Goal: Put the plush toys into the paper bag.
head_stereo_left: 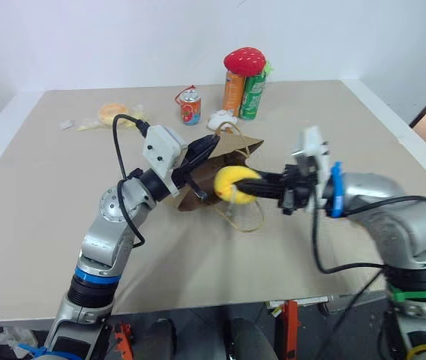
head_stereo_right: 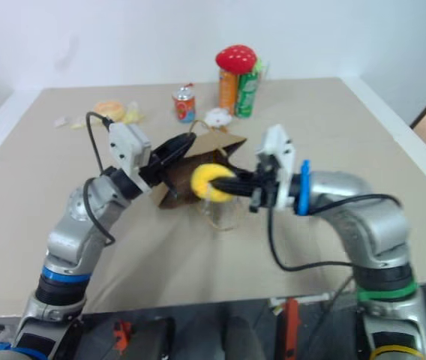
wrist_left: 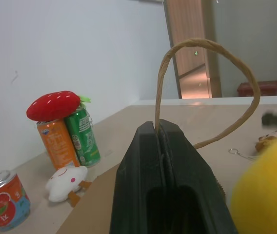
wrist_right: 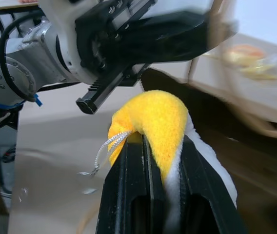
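Observation:
My right gripper should move the yellow plush [head_stereo_left: 230, 180] toward the paper bag's dark opening [head_stereo_left: 232, 151] before releasing the plush: the plush hangs short of the bag's opening.
The brown paper bag [head_stereo_left: 244, 147] lies on the table with its mouth lifted toward me. My left gripper [head_stereo_left: 211, 141] is shut on the bag's upper edge at the foot of one cord handle [wrist_left: 207, 46], which loops above the fingers [wrist_left: 177, 161]. My right gripper [head_stereo_left: 246, 187] is shut on the yellow egg-shaped plush [head_stereo_left: 230, 180], whose white end [wrist_right: 211, 165] is squeezed between the fingers. It holds the plush in the air just in front of the bag's mouth. A small orange-brown plush [wrist_left: 270, 141] with a key ring lies on the table beyond.
At the back stand an orange can [head_stereo_left: 233, 91] and a green can [head_stereo_left: 253, 95] with a red strawberry toy [head_stereo_left: 244, 60] on top. A red can [head_stereo_left: 190, 107], a small white toy [head_stereo_left: 222, 118] and a wrapped bun [head_stereo_left: 110, 114] lie nearby. The bag's other handle [head_stereo_left: 249, 219] rests on the table.

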Motion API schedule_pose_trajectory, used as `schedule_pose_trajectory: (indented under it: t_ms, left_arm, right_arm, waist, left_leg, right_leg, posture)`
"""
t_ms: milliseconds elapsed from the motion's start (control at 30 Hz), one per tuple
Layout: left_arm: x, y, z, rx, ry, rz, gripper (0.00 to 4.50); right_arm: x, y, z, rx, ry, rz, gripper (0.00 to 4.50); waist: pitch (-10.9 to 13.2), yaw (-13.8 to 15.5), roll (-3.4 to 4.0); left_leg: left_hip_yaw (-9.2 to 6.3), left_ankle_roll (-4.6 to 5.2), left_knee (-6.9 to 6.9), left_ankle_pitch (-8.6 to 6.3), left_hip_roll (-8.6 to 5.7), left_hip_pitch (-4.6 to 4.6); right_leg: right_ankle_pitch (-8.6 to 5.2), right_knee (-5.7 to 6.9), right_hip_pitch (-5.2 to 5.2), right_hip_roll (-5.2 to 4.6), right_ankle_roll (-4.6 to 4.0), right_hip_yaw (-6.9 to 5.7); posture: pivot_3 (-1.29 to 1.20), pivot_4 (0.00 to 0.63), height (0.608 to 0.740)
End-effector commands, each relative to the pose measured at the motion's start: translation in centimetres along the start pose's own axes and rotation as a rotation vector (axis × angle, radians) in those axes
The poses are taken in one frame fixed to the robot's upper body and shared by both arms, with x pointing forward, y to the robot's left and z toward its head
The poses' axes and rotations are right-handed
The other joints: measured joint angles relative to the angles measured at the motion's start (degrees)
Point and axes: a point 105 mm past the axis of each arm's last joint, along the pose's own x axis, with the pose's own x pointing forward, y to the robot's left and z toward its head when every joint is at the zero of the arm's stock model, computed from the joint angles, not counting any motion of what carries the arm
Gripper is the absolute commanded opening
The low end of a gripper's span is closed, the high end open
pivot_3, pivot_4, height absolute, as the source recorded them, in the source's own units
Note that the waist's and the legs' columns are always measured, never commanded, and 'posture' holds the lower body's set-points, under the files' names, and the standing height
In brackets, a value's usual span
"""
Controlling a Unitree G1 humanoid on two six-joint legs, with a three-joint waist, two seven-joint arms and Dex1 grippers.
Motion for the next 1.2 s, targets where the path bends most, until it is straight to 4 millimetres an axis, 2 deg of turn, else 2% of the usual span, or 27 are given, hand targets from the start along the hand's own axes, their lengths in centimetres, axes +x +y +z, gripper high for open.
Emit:
schedule_pose_trajectory:
  t_ms: [33,167,300,333,400,433,567,600,733,833,967,1033,1200]
  left_arm:
    - [0.4,-0.2,1.8,0.024,-0.065,0.001,0.0]
    - [0.5,-0.2,2.1,0.012,-0.072,0.006,0.0]
    - [0.5,-0.1,2.2,0.009,-0.072,0.018,0.0]
    - [0.5,-0.1,2.2,0.009,-0.07,0.021,0.0]
    - [0.4,-0.1,2.1,0.008,-0.066,0.026,0.0]
    - [0.3,-0.1,2.0,0.009,-0.063,0.028,0.0]
    - [0.2,0.1,1.8,0.009,-0.057,0.039,0.0]
    - [0.3,0.1,1.8,0.009,-0.056,0.039,0.0]
    - [0.3,0.0,1.8,0.022,-0.053,0.022,0.0]
    - [0.2,0.2,1.7,0.019,-0.051,0.03,0.0]
    - [0.2,0.3,1.8,0.016,-0.054,0.029,0.0]
    - [0.3,0.2,1.8,0.013,-0.057,0.028,0.0]
    - [0.5,0.1,1.8,0.006,-0.063,0.019,0.0]
  right_arm:
    - [1.5,-2.0,0.5,-0.109,-0.028,-0.119,0.01]
    - [3.2,-4.0,-0.1,-0.158,-0.027,-0.214,0.01]
    - [3.8,-4.4,-0.8,-0.167,-0.022,-0.23,0.01]
    - [3.8,-4.2,-1.0,-0.174,-0.02,-0.22,1.05]
    - [3.3,-3.8,-1.0,-0.178,-0.026,-0.201,1.83]
    - [3.0,-3.7,-0.7,-0.179,-0.033,-0.195,2.51]
    - [1.4,-3.3,0.8,-0.167,-0.064,-0.172,4.17]
    - [0.7,-3.1,1.2,-0.165,-0.058,-0.159,4.35]
    - [-2.6,-3.1,2.5,-0.14,-0.026,-0.149,4.35]
    - [-7.6,-6.1,2.4,-0.139,0.052,-0.335,4.35]
    - [-13.2,-9.9,-0.5,-0.185,0.281,-0.649,4.35]
    - [-15.3,-11.3,-1.4,-0.159,0.284,-0.814,4.35]
    - [-18.2,-11.4,-5.6,-0.114,0.411,-0.964,4.35]
  waist:
    - [0.0,0.0,0.0]
    - [0.0,-0.01,-0.01]
    - [0.0,0.0,0.0]
    - [0.0,0.0,0.0]
    - [0.0,0.0,0.0]
    - [0.0,0.0,0.0]
    - [0.01,0.01,0.01]
    - [0.02,0.02,0.01]
    - [0.02,0.11,0.01]
    - [0.04,0.19,-0.01]
    - [0.05,0.3,-0.04]
    - [0.06,-0.03,-0.06]
    - [0.05,0.03,-0.03]
  left_leg:
    - [0.01,-0.01,0.03,0.0,-0.03,-0.02]
    - [0.01,-0.02,0.01,0.01,-0.08,-0.03]
    - [-0.01,-0.02,-0.14,0.01,-0.07,-0.03]
    - [-0.01,-0.02,-0.18,0.01,-0.07,-0.03]
    - [-0.01,-0.02,-0.21,0.0,-0.07,-0.03]
    - [-0.01,-0.02,-0.22,0.0,-0.07,-0.03]
    - [-0.01,-0.02,-0.21,0.0,-0.08,-0.03]
    - [-0.01,-0.02,-0.2,0.0,-0.07,-0.02]
    - [-0.02,-0.02,-0.15,0.0,-0.09,-0.03]
    - [-0.01,-0.02,-0.14,0.0,-0.1,-0.03]
    - [0.04,-0.02,-0.12,0.0,-0.13,-0.04]
    - [0.1,-0.01,-0.12,-0.01,-0.11,-0.02]
    - [0.18,-0.01,-0.19,0.0,-0.08,0.02]
  right_leg:
    - [0.02,0.0,0.0,-0.01,0.02,0.04]
    - [0.03,0.0,-0.01,-0.03,0.05,0.1]
    - [0.03,0.0,-0.06,-0.02,0.05,0.1]
    - [0.02,0.0,-0.06,-0.02,0.06,0.1]
    - [0.0,0.0,-0.08,-0.02,0.07,0.1]
    - [-0.01,-0.01,-0.08,-0.02,0.08,0.1]
    - [0.0,-0.01,-0.08,-0.02,0.06,0.1]
    - [0.0,-0.01,-0.07,-0.02,0.06,0.1]
    - [-0.01,-0.01,-0.03,-0.03,0.06,0.1]
    - [-0.02,-0.01,-0.03,-0.04,0.04,0.1]
    - [-0.04,-0.03,-0.02,-0.08,0.01,0.13]
    - [-0.04,-0.03,-0.04,-0.07,0.0,0.16]
    - [-0.02,0.0,-0.09,-0.03,0.02,0.26]
  posture:
    - [0.0,0.15,0.74]
    - [0.0,0.15,0.74]
    - [0.0,0.15,0.74]
    - [0.0,0.15,0.74]
    - [0.0,0.15,0.74]
    - [0.0,0.15,0.74]
    - [0.0,0.15,0.74]
    - [0.0,0.15,0.74]
    - [0.0,0.15,0.74]
    - [0.0,0.15,0.74]
    - [0.0,0.15,0.74]
    - [0.0,0.15,0.74]
    - [0.0,0.15,0.74]
